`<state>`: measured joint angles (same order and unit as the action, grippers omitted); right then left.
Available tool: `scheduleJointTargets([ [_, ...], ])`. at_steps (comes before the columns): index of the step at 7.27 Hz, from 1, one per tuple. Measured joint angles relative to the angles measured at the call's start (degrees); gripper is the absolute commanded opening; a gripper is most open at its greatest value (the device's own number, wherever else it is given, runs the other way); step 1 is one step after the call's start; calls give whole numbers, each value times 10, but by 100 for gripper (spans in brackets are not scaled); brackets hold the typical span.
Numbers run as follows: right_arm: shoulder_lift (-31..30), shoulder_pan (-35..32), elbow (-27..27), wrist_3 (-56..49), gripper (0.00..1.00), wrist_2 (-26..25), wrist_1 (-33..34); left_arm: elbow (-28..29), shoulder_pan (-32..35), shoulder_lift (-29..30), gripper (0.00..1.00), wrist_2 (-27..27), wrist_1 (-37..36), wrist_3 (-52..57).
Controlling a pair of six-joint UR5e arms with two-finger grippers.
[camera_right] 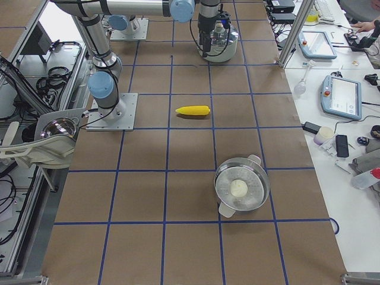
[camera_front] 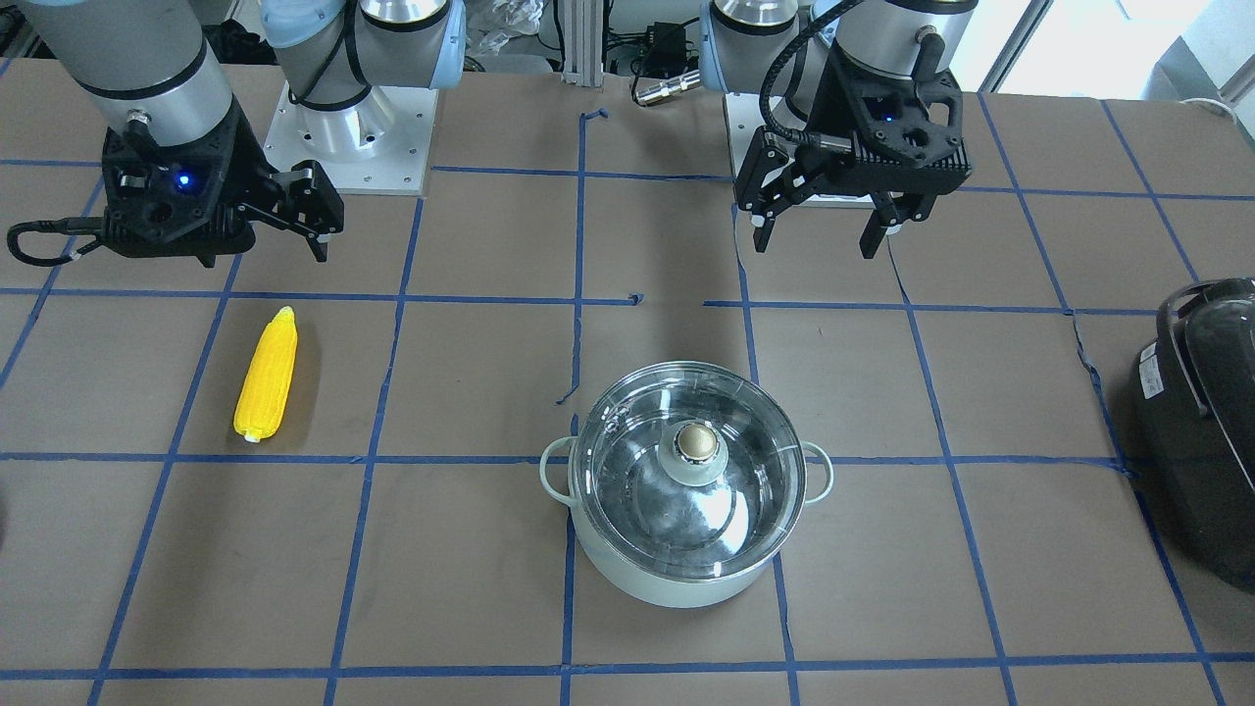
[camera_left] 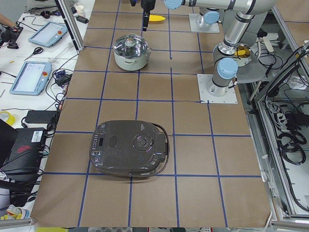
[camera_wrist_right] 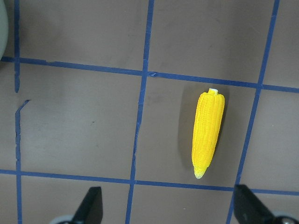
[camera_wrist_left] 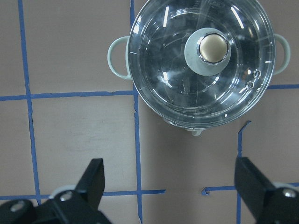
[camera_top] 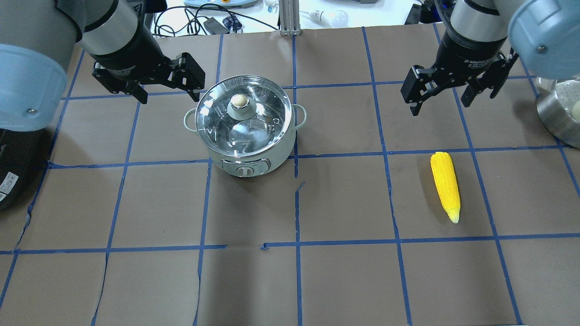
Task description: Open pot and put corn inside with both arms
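My left gripper next needs to take hold of the glass lid by its brass knob (camera_front: 696, 442), so that it can open the pot (camera_front: 659, 579) for the corn.
The pale mint-green pot (camera_front: 667, 586) stands mid-table with its glass lid (camera_front: 627, 471) on, brass knob (camera_front: 696, 442) up. It shows in the overhead view (camera_top: 276, 154) too. My left gripper (camera_front: 819, 235) hangs open and empty above the table beside the pot (camera_top: 168, 95). In the left wrist view its fingers (camera_wrist_left: 93, 179) frame the tabletop short of the lid (camera_wrist_left: 163, 60). The yellow corn (camera_front: 266, 375) lies flat on the table (camera_top: 445, 185). My right gripper (camera_top: 442, 102) is open and empty above the table, short of the corn (camera_wrist_right: 208, 133).
A large black appliance with a handle (camera_front: 1201, 422) sits at the table's end on my left (camera_top: 13, 167). A steel pot with a pale round thing inside (camera_right: 241, 187) stands at the end on my right. Blue tape lines grid the brown tabletop (camera_top: 344, 199).
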<state>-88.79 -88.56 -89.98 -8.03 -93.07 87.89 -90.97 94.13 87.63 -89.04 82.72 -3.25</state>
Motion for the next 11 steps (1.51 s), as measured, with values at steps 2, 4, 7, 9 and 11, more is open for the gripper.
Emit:
scheduleJointTargets([
  [2, 6, 6, -3, -1, 100, -5, 19, 0, 0, 0, 100, 0, 0, 0],
  [4, 19, 21, -7, -1, 100, -39, 45, 0, 1, 0, 100, 0, 0, -1],
  [7, 41, 98, -54, -33, 100, -40, 87, 0, 0, 1, 100, 0, -1, 0],
  [9, 48, 114, -113, -74, 100, -36, 158, 1, -1, 4, 100, -1, 0, -1],
  [11, 59, 122, -175, -79, 100, -33, 238, 7, 0, 26, 100, -6, -4, -13],
])
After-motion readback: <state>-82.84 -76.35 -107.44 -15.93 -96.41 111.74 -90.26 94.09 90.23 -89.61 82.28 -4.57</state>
